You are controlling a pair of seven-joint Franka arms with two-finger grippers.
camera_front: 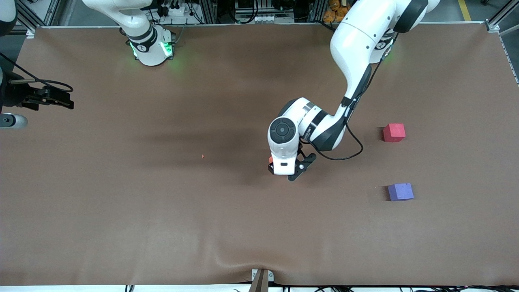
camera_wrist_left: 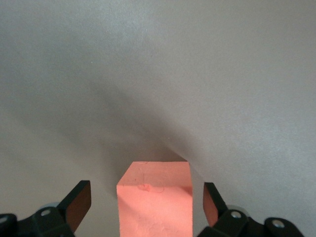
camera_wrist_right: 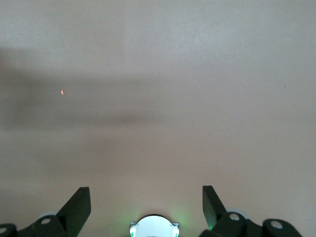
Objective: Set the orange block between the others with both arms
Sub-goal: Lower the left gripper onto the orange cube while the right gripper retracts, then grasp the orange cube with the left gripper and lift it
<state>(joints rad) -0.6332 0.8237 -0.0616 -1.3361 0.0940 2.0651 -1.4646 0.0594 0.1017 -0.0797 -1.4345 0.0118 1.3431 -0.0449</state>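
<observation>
My left gripper will set the orange block between the pinkish-red cube and the purple-blue cube (camera_front: 400, 192), so it should take hold of the block by its opposite sides next.
The orange block (camera_wrist_left: 155, 202) sits on the brown mat near the table's middle; from the front only its corner (camera_front: 271, 160) shows under the left hand. My left gripper (camera_wrist_left: 148, 200) is low over it, open, one finger on each side with a gap to each face. The left hand (camera_front: 282, 164) hides most of the block from the front. The pinkish-red cube (camera_front: 394, 132) and the purple-blue cube (camera_front: 400, 192) lie apart toward the left arm's end, the purple one nearer the front camera. My right gripper (camera_wrist_right: 146, 197) waits open and empty over the right arm's end (camera_front: 61, 99).
A tiny orange speck (camera_front: 202, 155) lies on the mat toward the right arm's end of the block. The right arm's green-lit base (camera_front: 152, 48) stands at the table's back edge. The mat bulges by a clamp (camera_front: 261, 279) at the front edge.
</observation>
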